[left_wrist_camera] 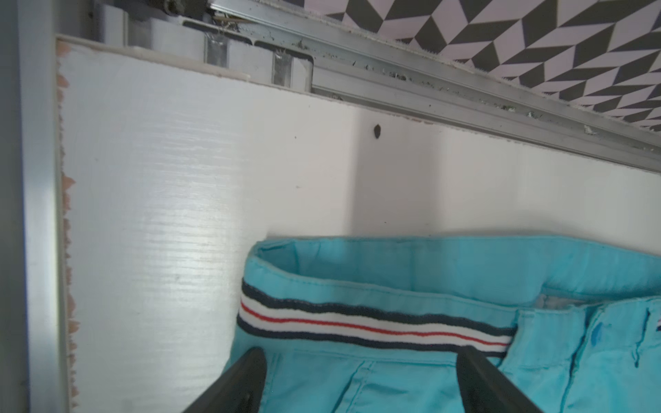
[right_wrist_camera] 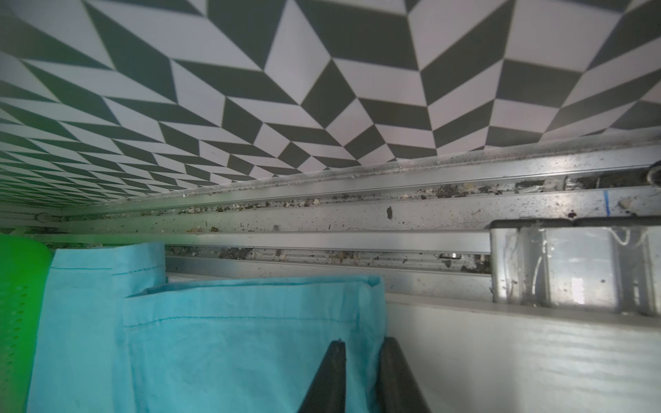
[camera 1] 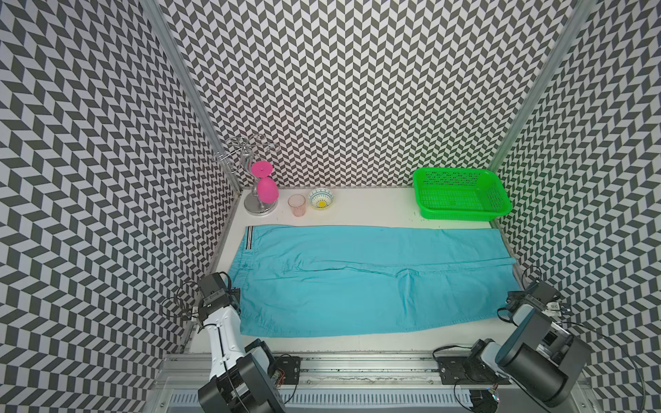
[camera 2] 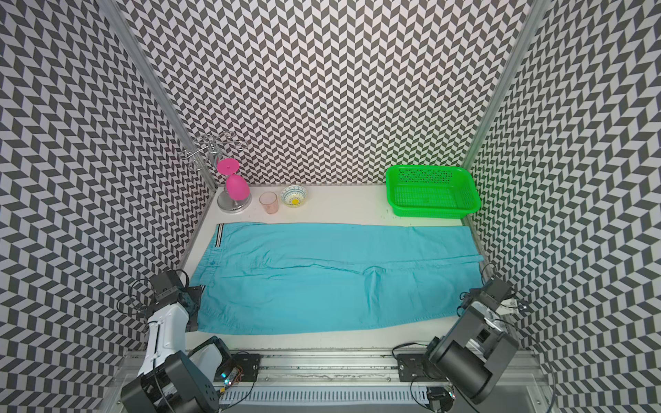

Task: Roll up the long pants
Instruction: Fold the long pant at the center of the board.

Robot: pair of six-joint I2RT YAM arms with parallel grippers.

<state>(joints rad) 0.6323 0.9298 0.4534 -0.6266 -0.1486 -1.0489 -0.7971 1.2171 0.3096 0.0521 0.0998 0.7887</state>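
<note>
The left gripper takes hold of the long pants' near waistband corner next, to fold one leg over the other for rolling up.
The long pants (camera 1: 357, 286) (camera 2: 322, 282) lie flat across the white table in both top views, turquoise, with the striped waistband (left_wrist_camera: 357, 321) at the left and the leg hems at the right. My left gripper (left_wrist_camera: 361, 352) (camera 2: 195, 300) is open at the near waistband corner, its fingers wide apart over the cloth just below the striped band. My right gripper (right_wrist_camera: 364, 342) (camera 1: 508, 304) is at the near right hem corner. Its jaws stand close together, pinching the side edge of the leg cloth (right_wrist_camera: 250, 339).
A green basket (camera 1: 461, 195) stands at the back right, just beyond the pants' far edge. At the back left are a metal rack with a pink glass (camera 1: 266, 189), a clear cup (camera 1: 297, 205) and a patterned bowl (camera 1: 321, 198). Patterned walls close both sides.
</note>
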